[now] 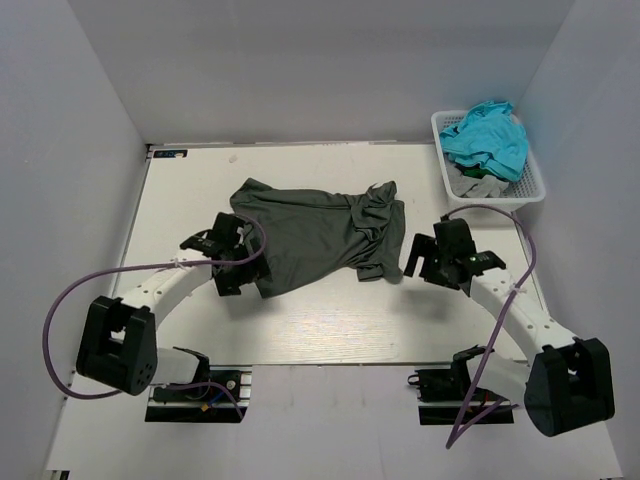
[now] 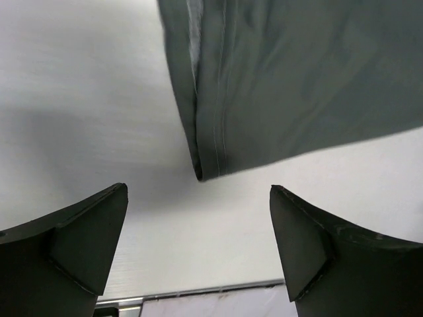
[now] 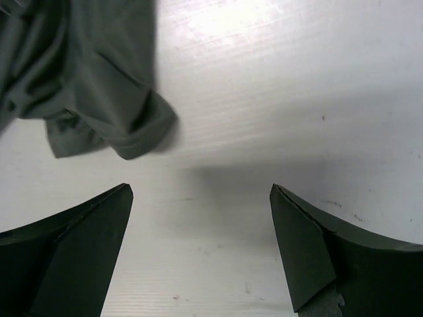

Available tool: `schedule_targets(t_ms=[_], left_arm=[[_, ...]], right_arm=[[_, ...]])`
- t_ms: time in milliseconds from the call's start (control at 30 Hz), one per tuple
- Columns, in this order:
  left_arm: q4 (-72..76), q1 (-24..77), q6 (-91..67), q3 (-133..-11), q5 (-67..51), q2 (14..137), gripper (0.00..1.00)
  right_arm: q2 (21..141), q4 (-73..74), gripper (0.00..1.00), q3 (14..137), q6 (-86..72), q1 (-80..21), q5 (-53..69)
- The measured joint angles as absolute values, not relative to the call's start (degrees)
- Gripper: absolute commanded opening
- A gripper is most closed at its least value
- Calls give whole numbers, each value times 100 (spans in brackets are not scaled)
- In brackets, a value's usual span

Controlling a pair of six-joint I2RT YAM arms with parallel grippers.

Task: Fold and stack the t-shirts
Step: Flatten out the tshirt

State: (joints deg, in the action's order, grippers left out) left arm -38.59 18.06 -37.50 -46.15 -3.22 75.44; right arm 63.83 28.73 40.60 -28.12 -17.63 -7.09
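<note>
The charcoal-grey t-shirt (image 1: 315, 235) has to be lifted and spread for folding, so my left gripper should grab it by its near hem corner (image 1: 265, 294) next.
A dark charcoal-grey t-shirt (image 1: 315, 235) lies crumpled across the middle of the table, its bunched sleeves toward the right. My left gripper (image 1: 243, 262) sits at the shirt's left hem edge, open; in the left wrist view the hem corner (image 2: 205, 168) lies on the table just beyond the gripper (image 2: 198, 191), nothing between the fingers. My right gripper (image 1: 418, 257) stands open just right of the shirt; in the right wrist view a sleeve (image 3: 135, 129) lies ahead and left of the gripper (image 3: 201, 191). A turquoise t-shirt (image 1: 487, 138) and a pale grey one (image 1: 480, 184) lie in the basket.
A white plastic lattice basket (image 1: 534, 178) stands at the back right corner of the table. White walls close in on the left, back and right. The table's near edge (image 2: 198, 290) runs just below my left gripper.
</note>
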Motion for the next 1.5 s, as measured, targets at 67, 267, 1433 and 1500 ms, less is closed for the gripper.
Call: schedule_targets(t_ms=[67,267,1433,1500], left_arm=[[-3804,1988,-3754,-4458,-436,7620,95],[-3511,2381,-3756,-4491,-423,8298,84],[-4117,2593,-3706,-8119,1114,6541,0],[-4152,2593,-3667,-8713,1278,6405,0]], right_arm=[[6298,2812,90,3800,-2836,-1763,-733],[6545,2530,90,3444,-2749,-1787,-587],[5749,2091,0,6473,-1918,-2335,-2700],[5614,2211,0,7072,-1726,-2331,-2770]])
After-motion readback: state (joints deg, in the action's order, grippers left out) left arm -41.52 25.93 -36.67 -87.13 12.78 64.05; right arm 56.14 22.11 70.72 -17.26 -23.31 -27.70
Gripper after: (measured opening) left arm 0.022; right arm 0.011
